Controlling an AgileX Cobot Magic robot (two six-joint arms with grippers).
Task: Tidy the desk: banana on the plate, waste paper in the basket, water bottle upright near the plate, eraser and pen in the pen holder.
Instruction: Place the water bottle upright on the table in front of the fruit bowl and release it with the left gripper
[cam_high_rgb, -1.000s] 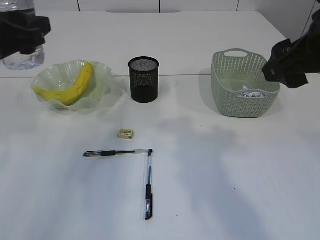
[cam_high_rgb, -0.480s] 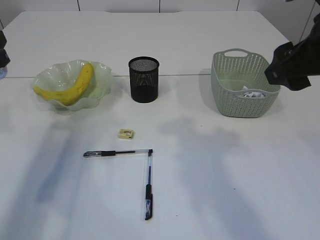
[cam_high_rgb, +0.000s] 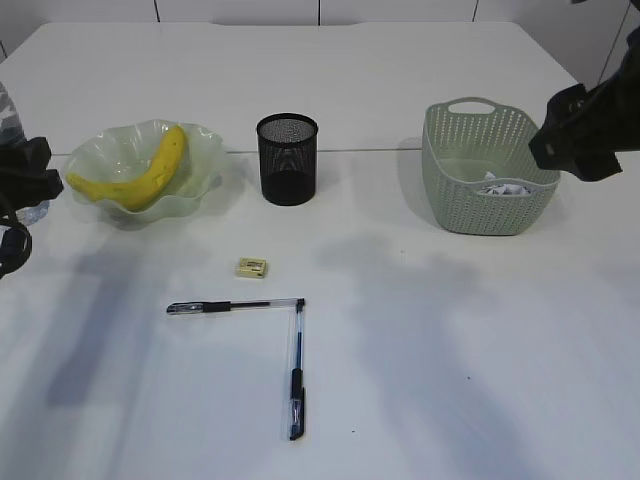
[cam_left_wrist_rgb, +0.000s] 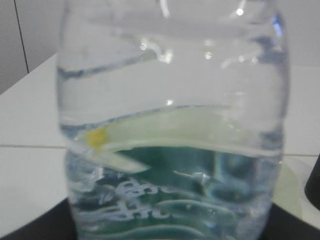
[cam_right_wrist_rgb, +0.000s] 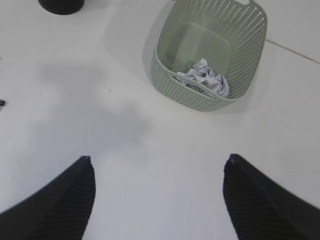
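The bottle's base (cam_high_rgb: 36, 215) hangs above the white table beside the plate and the water bottle would fall if released now, so my left gripper should lower it about 12 cm first, then let go.
My left gripper (cam_high_rgb: 22, 178) is at the far left edge, just left of the plate, shut on the clear water bottle (cam_left_wrist_rgb: 170, 100), which fills the left wrist view and stands upright. The banana (cam_high_rgb: 140, 172) lies on the pale green wavy plate (cam_high_rgb: 208, 150). The black mesh pen holder (cam_high_rgb: 288, 160) stands right of the plate. The yellow eraser (cam_high_rgb: 252, 267) and two pens (cam_high_rgb: 235, 306) (cam_high_rgb: 297, 370) lie on the table. Crumpled waste paper (cam_right_wrist_rgb: 205, 80) lies in the green basket (cam_high_rgb: 450, 190). My right gripper (cam_right_wrist_rgb: 157, 200) is open and empty, raised beside the basket.
The white table has a seam line running behind the plate, holder and basket. The pens form an L shape in front of the eraser. The right arm (cam_high_rgb: 585, 135) hangs over the basket's right rim.
My left arm with the bottle has come down from the top left corner to the table's left edge beside the plate. The right arm has barely moved.
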